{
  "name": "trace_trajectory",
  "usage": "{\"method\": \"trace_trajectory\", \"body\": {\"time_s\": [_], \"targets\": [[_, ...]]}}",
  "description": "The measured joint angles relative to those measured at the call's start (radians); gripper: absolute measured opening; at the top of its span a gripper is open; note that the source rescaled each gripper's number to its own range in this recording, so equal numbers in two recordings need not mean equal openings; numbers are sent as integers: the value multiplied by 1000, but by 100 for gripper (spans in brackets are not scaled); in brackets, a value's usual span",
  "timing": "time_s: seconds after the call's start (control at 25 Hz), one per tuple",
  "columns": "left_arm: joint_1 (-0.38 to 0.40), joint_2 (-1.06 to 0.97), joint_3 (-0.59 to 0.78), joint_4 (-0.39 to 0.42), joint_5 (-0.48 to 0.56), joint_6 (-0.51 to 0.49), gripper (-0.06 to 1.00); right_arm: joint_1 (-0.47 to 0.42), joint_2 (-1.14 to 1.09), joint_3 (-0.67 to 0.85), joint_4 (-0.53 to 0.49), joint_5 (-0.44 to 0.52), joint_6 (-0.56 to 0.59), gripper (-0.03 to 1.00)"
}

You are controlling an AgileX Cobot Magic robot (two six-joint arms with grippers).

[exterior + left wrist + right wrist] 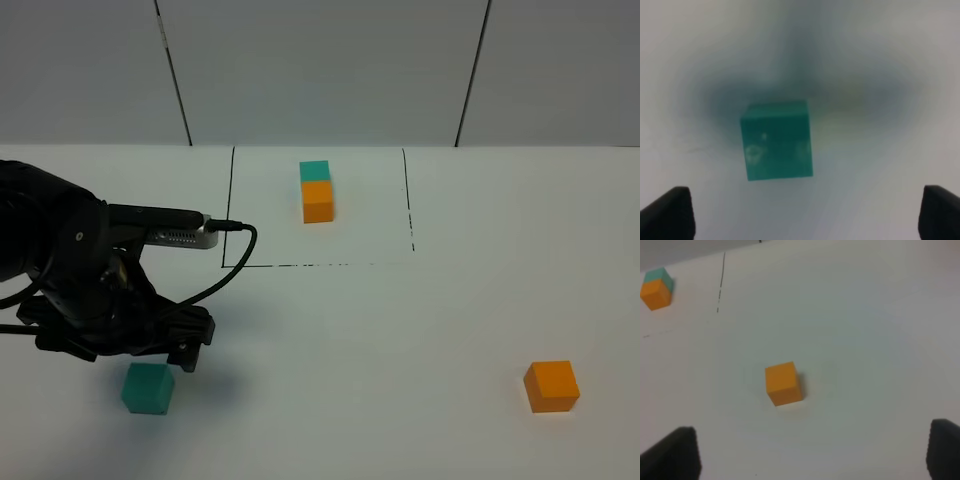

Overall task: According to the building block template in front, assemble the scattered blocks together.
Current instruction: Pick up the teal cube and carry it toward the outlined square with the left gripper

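The template's teal piece (314, 171) needs to be rebuilt, so my left gripper should next grab the loose teal cube (148, 388) by its opposite sides.
The template (317, 190) is a teal cube joined to an orange cube inside a thin black-lined rectangle at the back centre; it also shows in the right wrist view (656, 289). The loose teal cube (148, 388) sits front left. My left gripper (188, 345) hovers just above and beside it. In the left wrist view this gripper (802, 215) is open and the teal cube (777, 141) lies ahead of its fingertips. The loose orange cube (552, 386) sits front right. My right gripper (807, 452) is open, with the orange cube (783, 383) ahead of it, untouched.
The white table (400, 340) runs back to a grey panelled wall (320, 70). The left arm's black body and cable (230, 260) hang over the table's left side. The right arm is out of the exterior high view.
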Motion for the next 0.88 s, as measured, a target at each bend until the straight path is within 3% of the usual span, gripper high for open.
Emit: {"method": "trace_trajectory", "body": {"time_s": [0.32,0.6,0.88], "targets": [[0,19,46,161,30,-160,90,0,0,0,0,0,0,81],[0,88,102,152,-61,-175,90,0,0,0,0,0,0,81],[0,184,102,69,-173,-140,90,0,0,0,0,0,0,81]]}}
